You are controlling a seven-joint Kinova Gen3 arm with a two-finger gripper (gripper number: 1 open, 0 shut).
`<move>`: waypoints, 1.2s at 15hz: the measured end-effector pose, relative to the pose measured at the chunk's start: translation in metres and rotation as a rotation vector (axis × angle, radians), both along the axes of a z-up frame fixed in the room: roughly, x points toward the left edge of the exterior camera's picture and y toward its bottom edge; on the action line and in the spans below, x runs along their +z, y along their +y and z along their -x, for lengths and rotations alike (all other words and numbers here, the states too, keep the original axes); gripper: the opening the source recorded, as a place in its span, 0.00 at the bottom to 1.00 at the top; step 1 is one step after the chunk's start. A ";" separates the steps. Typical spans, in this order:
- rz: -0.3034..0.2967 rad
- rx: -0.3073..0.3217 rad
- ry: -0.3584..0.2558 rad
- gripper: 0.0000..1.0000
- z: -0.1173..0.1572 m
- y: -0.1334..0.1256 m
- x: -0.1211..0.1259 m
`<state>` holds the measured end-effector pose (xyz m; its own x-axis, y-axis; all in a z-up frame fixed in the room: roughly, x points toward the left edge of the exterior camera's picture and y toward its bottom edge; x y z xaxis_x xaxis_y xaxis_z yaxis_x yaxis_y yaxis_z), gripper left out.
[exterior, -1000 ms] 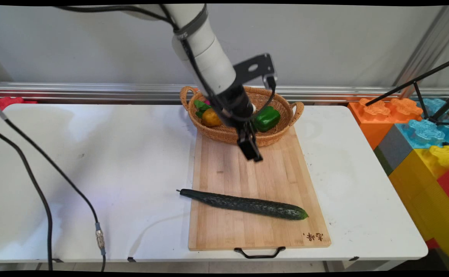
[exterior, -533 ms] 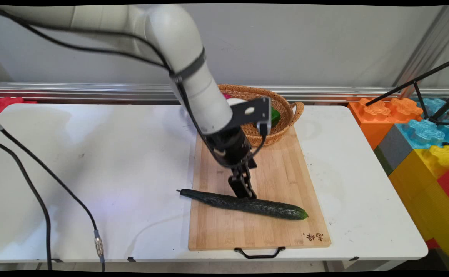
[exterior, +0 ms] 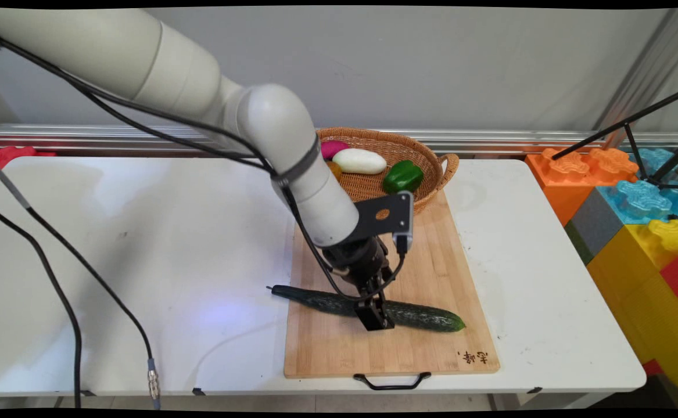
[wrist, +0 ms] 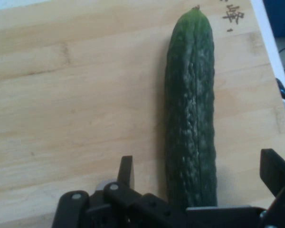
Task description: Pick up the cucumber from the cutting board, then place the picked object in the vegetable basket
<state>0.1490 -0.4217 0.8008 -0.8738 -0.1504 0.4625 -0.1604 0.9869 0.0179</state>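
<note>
I should next grab the long cucumber by its middle to move it into the wicker basket.
A long dark green cucumber [exterior: 426, 317] [wrist: 190, 109] lies across the near part of a wooden cutting board [exterior: 339, 348] [wrist: 76, 95]. My gripper [exterior: 375, 316] [wrist: 198, 160] is down on the board at the cucumber's middle. It is open, with one finger [wrist: 126, 170] on one side of the cucumber and the other finger [wrist: 274, 170] on the far side. There is a gap between each finger and the cucumber's skin. The part of the cucumber under the hand is hidden in the main view.
A wicker basket [exterior: 438, 168] at the board's far end holds a green pepper [exterior: 402, 176], a white vegetable [exterior: 362, 161] and a pink one [exterior: 333, 148]. Big coloured toy blocks [exterior: 635, 209] and tripod legs [exterior: 641, 148] stand at the right. Black cables [exterior: 65, 290] hang at the left.
The gripper has come from over the basket towards the table's near side and down, and now straddles the cucumber. The cucumber has not moved.
</note>
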 end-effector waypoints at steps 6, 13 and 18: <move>0.031 -0.009 0.010 0.00 0.005 0.004 -0.021; 0.040 -0.024 0.025 0.00 0.007 0.008 -0.028; 0.030 -0.017 0.041 0.00 0.012 0.007 -0.005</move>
<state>0.1368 -0.4146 0.7955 -0.8564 -0.1210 0.5019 -0.1430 0.9897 -0.0053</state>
